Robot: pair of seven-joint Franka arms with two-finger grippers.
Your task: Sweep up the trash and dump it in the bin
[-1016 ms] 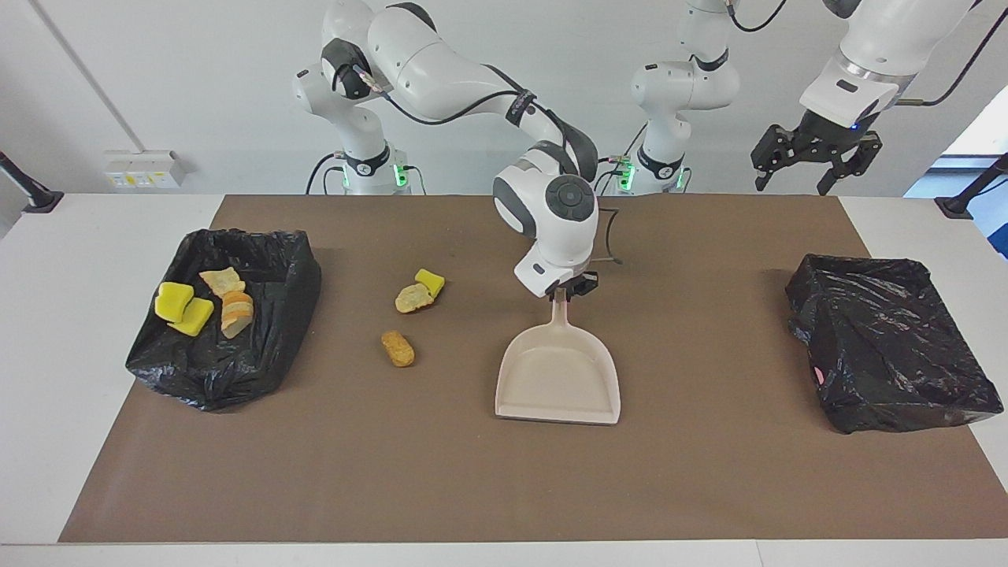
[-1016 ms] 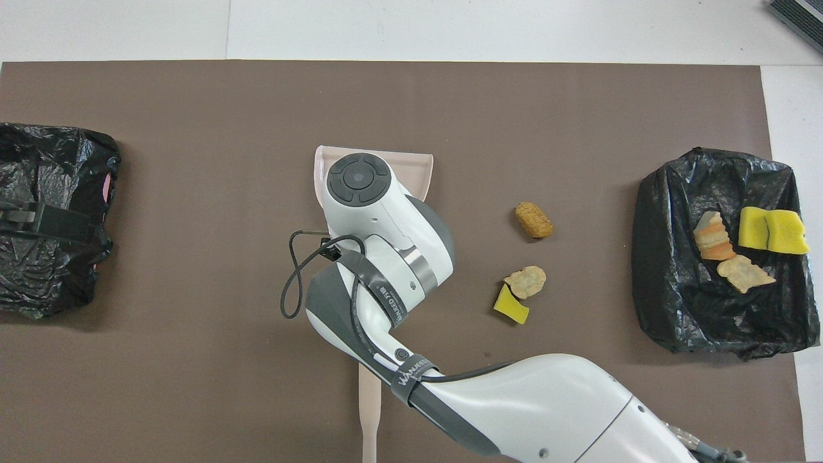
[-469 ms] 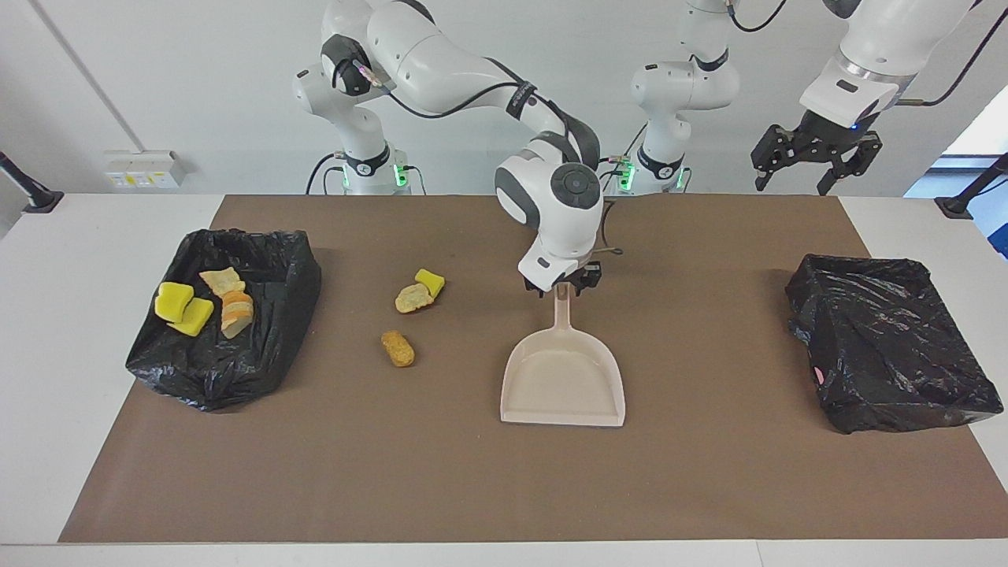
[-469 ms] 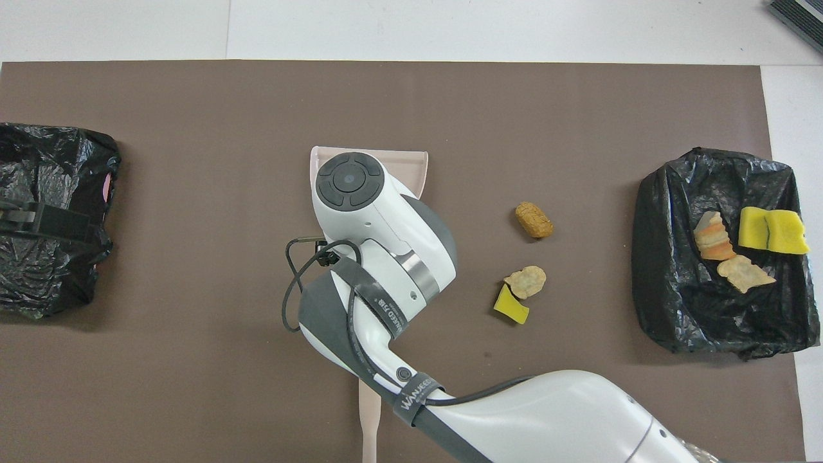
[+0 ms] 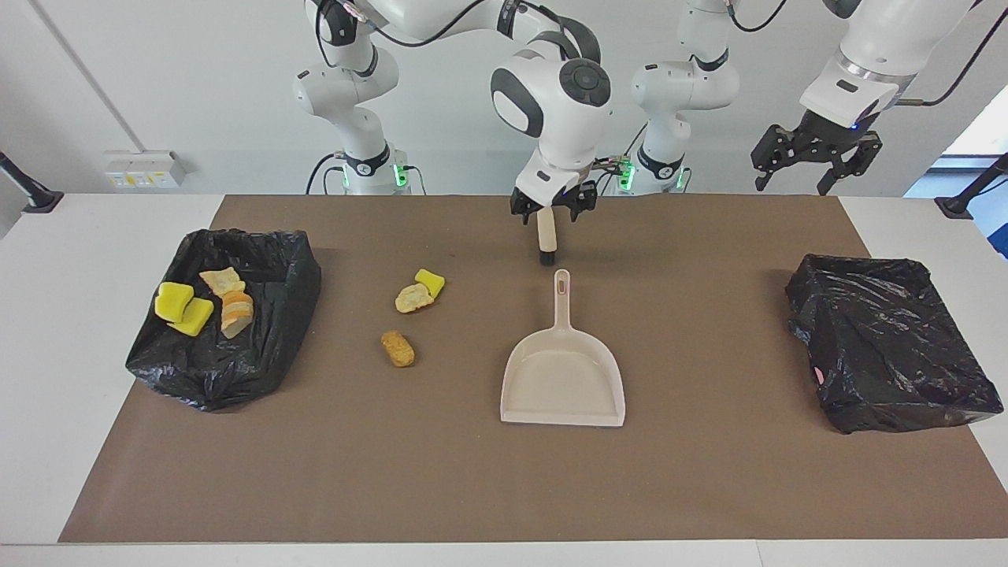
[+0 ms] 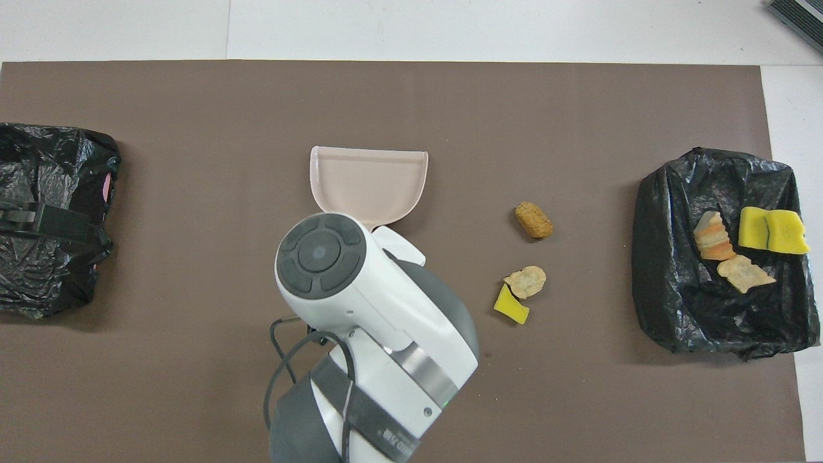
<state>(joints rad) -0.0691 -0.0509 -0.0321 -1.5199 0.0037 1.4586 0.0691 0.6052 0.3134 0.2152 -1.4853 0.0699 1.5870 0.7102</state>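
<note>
My right gripper grabs the beige hand brush by its handle next, to sweep the trash (image 6: 525, 282) on the brown mat.
Three pieces of trash lie on the brown mat: a yellow chunk (image 5: 430, 281) (image 6: 511, 307), a tan lump (image 5: 413, 298) (image 6: 526, 280) touching it, and a golden-brown lump (image 5: 398, 348) (image 6: 533, 220). Several more scraps (image 5: 206, 303) (image 6: 746, 247) sit in the black-lined bin (image 5: 287, 315) (image 6: 662, 308) at the right arm's end. The beige dustpan (image 5: 563, 378) (image 6: 366, 180) lies flat mid-mat, free. My right gripper (image 5: 550, 213) hangs open above the beige hand brush (image 5: 545, 236), which lies nearer the robots than the dustpan handle. In the overhead view the arm's wrist hides both. My left gripper (image 5: 815, 164) (image 6: 45, 218) waits open, raised.
A second black-lined bin (image 5: 890, 354) (image 6: 51, 276) stands at the left arm's end of the table, beneath the left gripper. The brown mat (image 5: 709, 488) covers most of the white table.
My right gripper opened, let go of the dustpan handle and rose back toward the robots. The dustpan stayed flat on the mat. The left arm has not moved.
</note>
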